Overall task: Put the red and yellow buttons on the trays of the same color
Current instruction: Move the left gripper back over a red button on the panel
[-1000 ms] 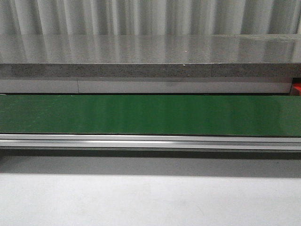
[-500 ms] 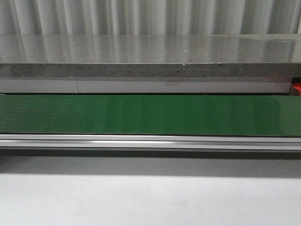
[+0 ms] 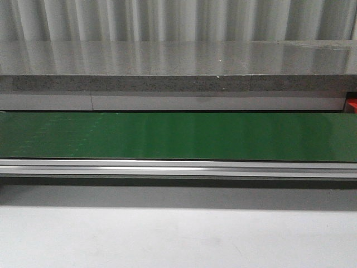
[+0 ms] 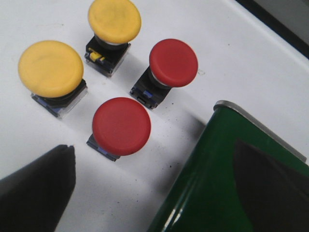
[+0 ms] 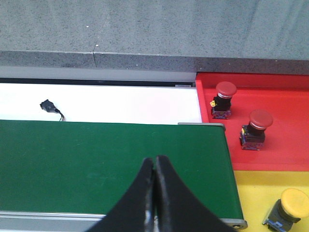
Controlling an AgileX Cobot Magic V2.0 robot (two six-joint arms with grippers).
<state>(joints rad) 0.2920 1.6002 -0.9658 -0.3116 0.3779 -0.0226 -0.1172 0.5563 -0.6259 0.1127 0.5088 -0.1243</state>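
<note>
My left gripper should lower about 4 cm and move about 3 cm across, toward the nearer red button, and only then close on it. The fingers are short of it, so closing now would miss.
In the left wrist view, two red buttons [image 4: 121,125] [image 4: 173,63] and two yellow buttons [image 4: 50,68] [image 4: 114,20] stand on a white surface. My left gripper [image 4: 153,146] is open just short of the nearer red button, holding nothing; one finger hangs over the green belt [image 4: 227,183]. In the right wrist view, the red tray [image 5: 285,145] holds two red buttons [image 5: 225,90] [image 5: 259,120]. The yellow tray [image 5: 256,193] holds one yellow button [image 5: 294,202]. My right gripper [image 5: 154,158] is shut and empty above the belt. Neither gripper shows in the front view.
The green conveyor belt [image 3: 178,136] runs across the front view with an aluminium rail [image 3: 178,167] along its near side and a grey stone ledge [image 3: 178,82] behind. A red sliver [image 3: 351,105] shows at the far right. A small black connector [image 5: 48,105] lies on the white surface.
</note>
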